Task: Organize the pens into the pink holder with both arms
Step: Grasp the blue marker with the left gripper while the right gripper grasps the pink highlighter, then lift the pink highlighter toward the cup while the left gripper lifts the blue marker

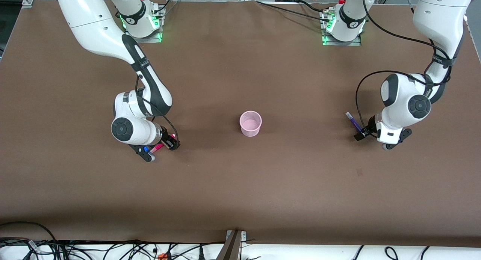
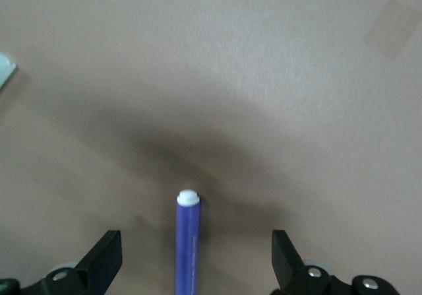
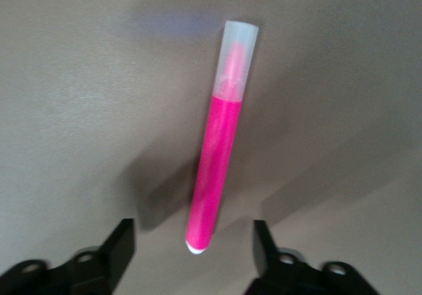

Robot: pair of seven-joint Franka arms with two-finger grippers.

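Observation:
My left gripper will next grab the purple pen by its body point(image 1: 356, 122), so the white end of the pen stays free to go into the pink holder point(image 1: 250, 123).
The pink holder point(image 1: 250, 123) stands upright in the middle of the table. A magenta-pink pen point(image 1: 157, 147) lies on the table toward the right arm's end. My right gripper point(image 1: 161, 145) is low over it, open, with one finger on each side of the pen point(image 3: 216, 169) and not touching it. A purple pen point(image 1: 354, 122) lies toward the left arm's end. My left gripper point(image 1: 363, 134) is low over it, open, and the pen point(image 2: 187, 242) lies between its fingers point(image 2: 104, 261), apart from both. The yellow and green pens are out of view.
A small pale patch point(image 1: 359, 172) marks the brown table nearer the front camera than the left gripper. Both arm bases point(image 1: 341, 27) stand along the table's back edge. Cables point(image 1: 75, 248) lie off the front edge.

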